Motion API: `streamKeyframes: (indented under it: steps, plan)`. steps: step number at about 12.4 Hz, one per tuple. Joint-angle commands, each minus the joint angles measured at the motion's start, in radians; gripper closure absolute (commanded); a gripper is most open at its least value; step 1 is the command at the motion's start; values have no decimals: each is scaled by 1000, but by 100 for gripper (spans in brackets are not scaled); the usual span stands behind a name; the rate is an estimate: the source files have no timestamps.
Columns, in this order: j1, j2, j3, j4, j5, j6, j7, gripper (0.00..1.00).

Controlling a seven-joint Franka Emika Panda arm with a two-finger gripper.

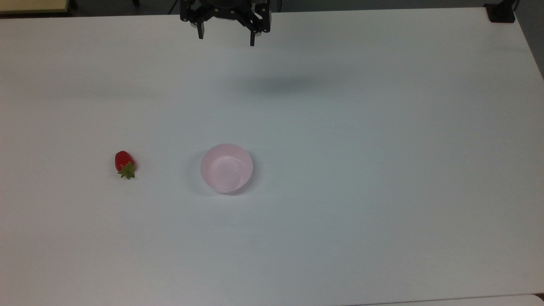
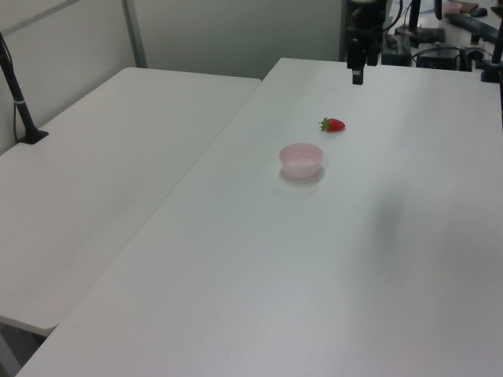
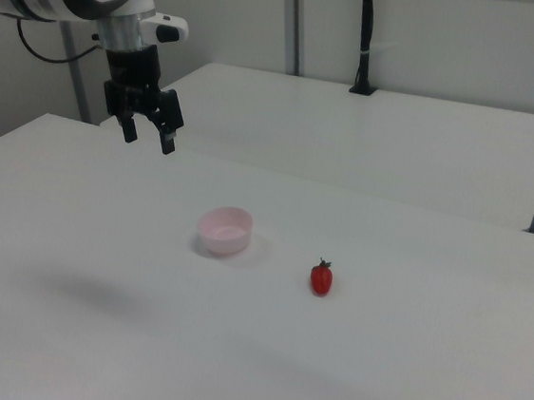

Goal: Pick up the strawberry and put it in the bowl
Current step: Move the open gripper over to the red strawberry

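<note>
My gripper takes hold of the strawberry by its red body [image 2: 333, 125] beside the green cap next, to put the strawberry in the pale pink bowl [image 2: 302, 159].
A small red strawberry [image 1: 124, 163] with a green cap lies on its side on the white table [image 1: 382, 170], to the top view's left of the pale pink bowl [image 1: 226, 168]. The bowl [image 3: 225, 230] stands upright with nothing in it, and the strawberry [image 3: 322, 277] is apart from it. In the left view the strawberry [image 2: 333, 124] lies beyond the bowl [image 2: 302, 159]. My gripper [image 1: 226, 38] hangs open high above the table's far edge, well away from both, with nothing between its fingers. The gripper [image 3: 149, 137] also appears in the right view and the gripper [image 2: 357, 72] in the left view.
A second white table [image 2: 94, 181] adjoins on the left view's left, with a black post [image 2: 20, 102] clamped to it. A black object [image 1: 501, 12] sits at the top view's far right corner. Cluttered desks [image 2: 448, 39] lie behind the arm.
</note>
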Motion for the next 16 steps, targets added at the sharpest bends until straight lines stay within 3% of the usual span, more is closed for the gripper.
streamKeyframes:
  steps: [1, 10, 13, 16]
  plan:
    - [-7, -26, -2, -21, 19, -8, -28, 0]
    - [-16, -4, -12, -10, 19, -14, -49, 0]
    - [-88, 40, -13, 25, 18, -3, -127, 0]
    - [-197, 114, -12, 62, 19, 23, -296, 0]
